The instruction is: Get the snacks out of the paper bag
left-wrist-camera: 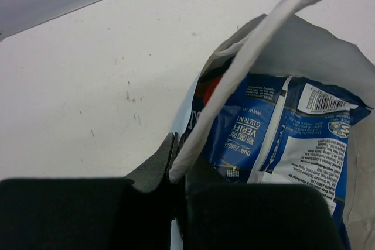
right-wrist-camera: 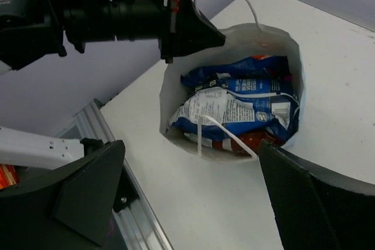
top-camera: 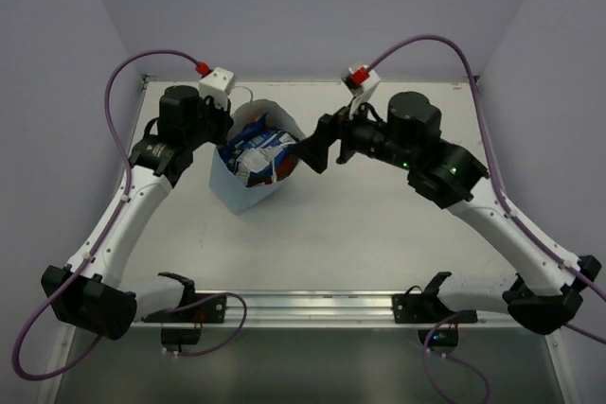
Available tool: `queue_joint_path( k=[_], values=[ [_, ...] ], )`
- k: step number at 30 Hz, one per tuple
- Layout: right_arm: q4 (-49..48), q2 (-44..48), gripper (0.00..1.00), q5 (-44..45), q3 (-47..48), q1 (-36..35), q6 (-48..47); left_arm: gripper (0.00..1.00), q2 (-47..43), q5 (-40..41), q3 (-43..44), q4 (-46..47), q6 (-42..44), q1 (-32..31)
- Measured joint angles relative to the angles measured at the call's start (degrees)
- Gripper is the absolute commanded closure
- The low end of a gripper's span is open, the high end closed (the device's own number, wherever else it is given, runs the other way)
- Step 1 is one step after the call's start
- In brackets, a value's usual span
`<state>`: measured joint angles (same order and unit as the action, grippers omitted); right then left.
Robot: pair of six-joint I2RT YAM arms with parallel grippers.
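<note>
Next, my right gripper grabs the blue-white packet by the middle of its printed back to lift the packet out of the paper bag.
The light-blue paper bag stands open on the white table, left of centre. My left gripper is shut on its left rim, just where a white loop handle is fixed. In the left wrist view the jaws pinch the paper edge. Snacks fill the bag: a blue-white packet lies on top, with a red one under it. My right gripper hangs open at the bag's right rim, apart from it. Its fingers stand wide with the bag in view between them.
An aluminium rail runs along the table's near edge between the two arm bases. Purple-grey walls close the table at the back and both sides. The bag's second white handle droops across its mouth.
</note>
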<state>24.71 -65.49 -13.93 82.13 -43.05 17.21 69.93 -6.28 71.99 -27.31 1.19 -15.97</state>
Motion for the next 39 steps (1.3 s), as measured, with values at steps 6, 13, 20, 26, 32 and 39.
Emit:
queue_joint_path(
  k=[6, 13, 20, 26, 32, 39],
  values=[
    [1.2, -15.5, 0.01, 10.03, 13.35, -8.83, 3.56, 1.0, -5.42, 4.0, -5.99, 2.47, -0.07, -4.39],
    [4.24, -26.49, 0.05, 19.23, 19.67, -12.2, 13.25, 1.0, -12.81, 5.42, -11.61, 3.72, -2.1, -6.58],
    [9.97, -28.02, 0.13, 27.02, 12.37, -12.5, 24.37, 1.0, -13.05, 8.02, -11.89, 4.09, -4.35, -8.98],
    [13.9, -26.64, 0.19, 30.36, 5.22, -12.46, 32.13, 1.0, -12.85, 11.23, -11.89, 4.98, -6.16, -12.24],
    [12.37, -25.42, 0.39, 30.32, 3.87, -12.37, 34.84, 1.0, -11.69, 13.7, -11.89, 6.21, -7.78, -14.64],
    [8.85, -25.57, 0.95, 27.56, 2.89, -11.74, 35.43, 1.0, -10.88, 16.06, -11.89, 6.95, -9.07, -15.74]
  ],
)
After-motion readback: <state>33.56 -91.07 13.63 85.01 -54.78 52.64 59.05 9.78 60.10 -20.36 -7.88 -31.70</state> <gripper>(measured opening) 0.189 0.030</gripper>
